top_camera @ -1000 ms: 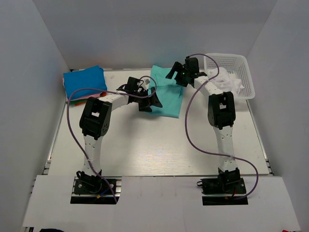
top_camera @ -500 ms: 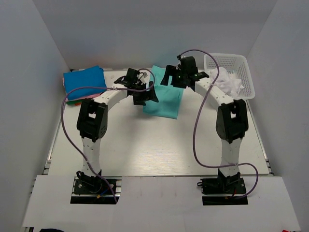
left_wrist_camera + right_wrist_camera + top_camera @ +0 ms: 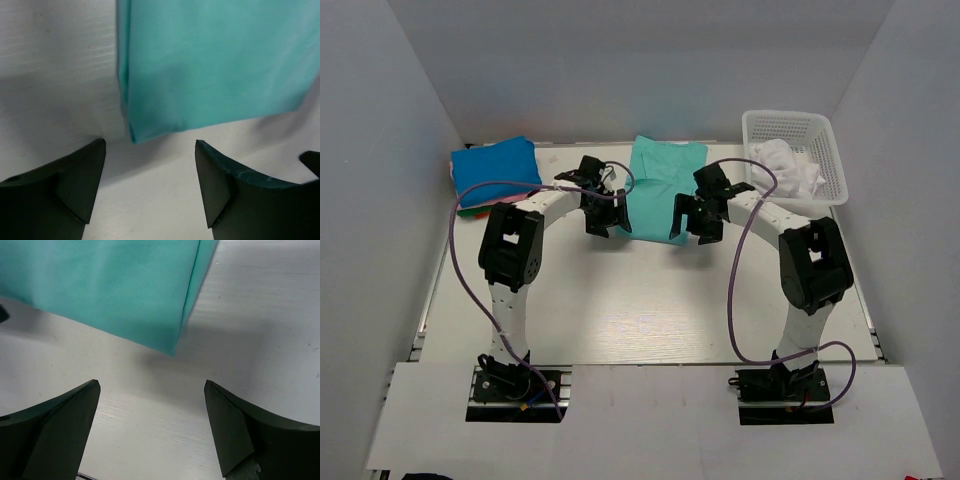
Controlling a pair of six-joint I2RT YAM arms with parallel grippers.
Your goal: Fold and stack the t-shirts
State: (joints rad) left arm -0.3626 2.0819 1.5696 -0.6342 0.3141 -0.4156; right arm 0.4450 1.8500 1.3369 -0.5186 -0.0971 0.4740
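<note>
My right gripper grips the teal-green t-shirt's near corner (image 3: 683, 240) (image 3: 171, 346) next, opposite its corner by the left gripper, to fold the t-shirt over itself.
A teal-green t-shirt (image 3: 660, 180) lies flat on the table as a long folded strip running away from the arms. My left gripper (image 3: 605, 215) hovers by its near left corner, open and holding nothing. In the left wrist view that corner of the teal shirt (image 3: 210, 65) sits just beyond the left gripper (image 3: 150, 142). My right gripper (image 3: 698, 215) is open at the near right corner; the teal shirt (image 3: 110, 285) lies just ahead of the right gripper (image 3: 152, 385). A folded bright blue t-shirt (image 3: 495, 168) tops a stack at the back left.
A white lattice basket (image 3: 817, 135) at the back right holds a crumpled white shirt (image 3: 785, 165). Pink and green cloth edges (image 3: 470, 210) show under the blue shirt. White walls enclose the table on three sides.
The right gripper has come back from the far part of the teal shirt to its near right corner. The shirt lies about as wide as before. The left jaws have narrowed slightly.
</note>
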